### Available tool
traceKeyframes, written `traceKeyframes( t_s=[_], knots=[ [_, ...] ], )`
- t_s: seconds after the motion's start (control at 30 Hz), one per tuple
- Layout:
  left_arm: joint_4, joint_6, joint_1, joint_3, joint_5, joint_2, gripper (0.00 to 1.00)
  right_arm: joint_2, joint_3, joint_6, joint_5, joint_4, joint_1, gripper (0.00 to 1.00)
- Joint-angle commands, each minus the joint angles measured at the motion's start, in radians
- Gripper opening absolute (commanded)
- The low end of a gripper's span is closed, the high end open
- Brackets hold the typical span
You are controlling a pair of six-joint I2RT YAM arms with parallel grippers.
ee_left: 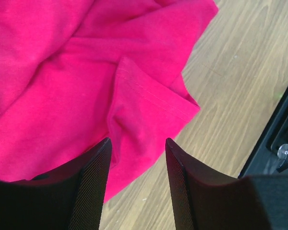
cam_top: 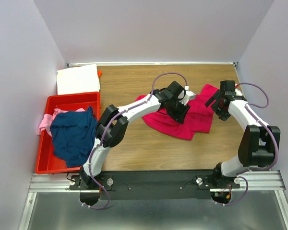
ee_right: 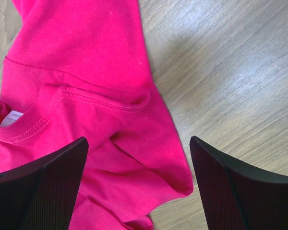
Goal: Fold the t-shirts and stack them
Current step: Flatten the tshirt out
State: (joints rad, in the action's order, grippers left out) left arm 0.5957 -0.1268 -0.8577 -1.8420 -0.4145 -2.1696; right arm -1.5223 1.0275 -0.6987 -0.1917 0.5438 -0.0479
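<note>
I need to draw the crumpled cloth open for folding, so my left gripper should next grab the bottom hem of the magenta-pink t-shirt [cam_top: 194, 120].
The magenta-pink t-shirt [cam_top: 194, 120] lies crumpled on the wooden table, right of centre. My left gripper [cam_top: 181, 111] hovers over its middle, open and empty; the left wrist view shows a sleeve [ee_left: 149, 108] between the fingers. My right gripper [cam_top: 217, 106] is open and empty over the shirt's right edge; its view shows the collar [ee_right: 86, 98] and a fold [ee_right: 153, 163]. The navy t-shirt [cam_top: 74, 134] and the pale pink t-shirt [cam_top: 45, 122] lie in the red bin. The white t-shirt [cam_top: 78, 79] lies folded at the back left.
The red plastic bin [cam_top: 69, 99] stands at the table's left edge. Bare wood [cam_top: 149, 148] lies in front of the magenta shirt. Walls close in the table at the back and both sides.
</note>
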Motion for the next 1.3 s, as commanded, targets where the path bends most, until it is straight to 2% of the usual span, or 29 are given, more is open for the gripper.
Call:
traceKeyframes(
  t_s=[0.0,0.17,0.8,0.9,0.93,1.0,1.13,1.27],
  knots=[
    [-0.016,-0.013,0.002,-0.034,0.084,-0.024,0.57,-0.004,0.023,0.004,0.032,0.018,-0.012,0.92],
    [-0.112,-0.037,0.002,0.013,0.140,0.005,0.58,-0.002,0.028,0.008,0.047,0.013,-0.012,0.92],
    [-0.102,0.012,-0.001,0.009,-0.006,-0.122,0.58,-0.027,0.019,0.001,0.031,-0.004,-0.013,0.92],
    [-0.100,0.016,-0.001,0.009,-0.018,-0.128,0.34,-0.044,0.017,0.007,0.026,-0.019,-0.013,0.90],
    [-0.094,0.021,-0.001,0.010,-0.017,-0.128,0.15,-0.056,0.020,0.010,0.028,-0.024,-0.015,0.89],
    [-0.085,0.023,0.000,0.012,0.014,-0.115,0.01,-0.070,0.025,0.015,0.032,-0.037,-0.015,0.82],
    [-0.071,-0.011,0.025,0.061,0.144,0.020,0.00,-0.113,0.052,0.030,0.051,-0.050,-0.018,0.67],
    [-0.102,-0.098,0.091,0.197,0.250,0.224,0.00,-0.137,0.082,0.034,0.067,-0.053,-0.018,0.62]
  ],
)
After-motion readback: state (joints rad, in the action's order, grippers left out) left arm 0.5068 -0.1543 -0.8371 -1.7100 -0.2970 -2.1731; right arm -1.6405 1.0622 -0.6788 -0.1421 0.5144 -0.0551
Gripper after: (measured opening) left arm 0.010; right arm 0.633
